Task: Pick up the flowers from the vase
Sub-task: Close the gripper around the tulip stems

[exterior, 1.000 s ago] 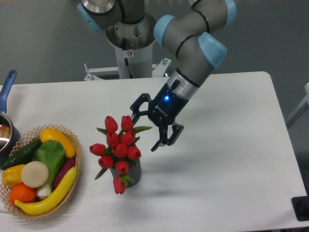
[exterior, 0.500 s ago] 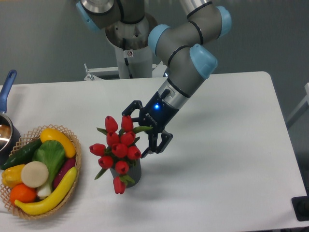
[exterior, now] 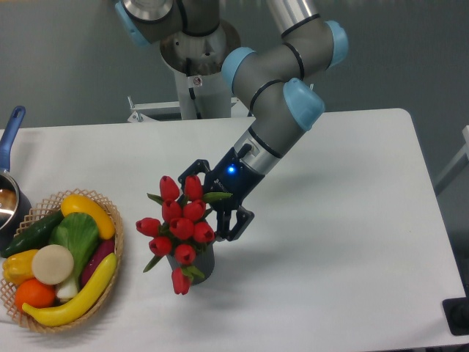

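Observation:
I should next grip the flowers point(exterior: 179, 224) by their stems, just below the red blooms. Then they can be lifted out of the vase point(exterior: 203, 264).
A bunch of red tulips, the flowers point(exterior: 179, 224), stands in a small dark grey vase point(exterior: 203, 264) near the middle of the white table. Green leaves stick out among the blooms, and one bloom hangs low over the vase's front. My gripper point(exterior: 207, 202) is open, right against the bunch's upper right side. One finger reaches behind the top blooms and the other sits by the right-hand blooms, just above the vase's mouth. The stems are hidden behind the blooms.
A woven basket point(exterior: 113, 220) with bananas, a cucumber, an orange and other produce sits at the left. A blue-handled pot point(exterior: 9, 192) is at the far left edge. The arm's base point(exterior: 194, 66) rises behind the table.
My gripper has moved left and down, from beside the bunch to right against its upper right side. It stays open. The flowers and the vase have not moved.

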Controlling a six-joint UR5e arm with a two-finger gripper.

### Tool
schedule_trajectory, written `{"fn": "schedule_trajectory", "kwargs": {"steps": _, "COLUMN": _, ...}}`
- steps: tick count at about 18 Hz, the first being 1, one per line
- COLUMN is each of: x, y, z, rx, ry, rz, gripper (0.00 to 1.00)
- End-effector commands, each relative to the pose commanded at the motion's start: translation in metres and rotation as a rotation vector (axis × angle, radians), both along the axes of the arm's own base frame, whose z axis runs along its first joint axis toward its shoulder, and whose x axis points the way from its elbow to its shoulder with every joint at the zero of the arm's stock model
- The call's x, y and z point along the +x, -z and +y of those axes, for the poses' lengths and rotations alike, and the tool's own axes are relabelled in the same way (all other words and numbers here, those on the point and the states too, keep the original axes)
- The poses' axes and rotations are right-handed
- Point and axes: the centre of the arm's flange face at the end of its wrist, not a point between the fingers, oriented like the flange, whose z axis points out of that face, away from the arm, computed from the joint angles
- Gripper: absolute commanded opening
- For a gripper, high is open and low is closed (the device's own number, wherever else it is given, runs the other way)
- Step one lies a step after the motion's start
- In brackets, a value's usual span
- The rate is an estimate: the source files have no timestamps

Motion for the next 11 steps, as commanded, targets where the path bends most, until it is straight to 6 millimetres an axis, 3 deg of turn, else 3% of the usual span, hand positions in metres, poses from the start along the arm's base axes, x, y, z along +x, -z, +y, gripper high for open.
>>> {"fn": "schedule_trajectory", "kwargs": {"steps": 9, "x": 0.0020, "y": 0.0019, "z": 0.0080, "rx": 0.011, "ry": 0.015, "rz": -0.005, "gripper": 1.00}}
{"fn": "schedule_trajectory", "kwargs": {"steps": 11, "x": 0.0029, "y": 0.0014, "z": 0.0088, "rx": 0.016, "ry": 0.017, "rz": -0.006, "gripper": 0.92}}
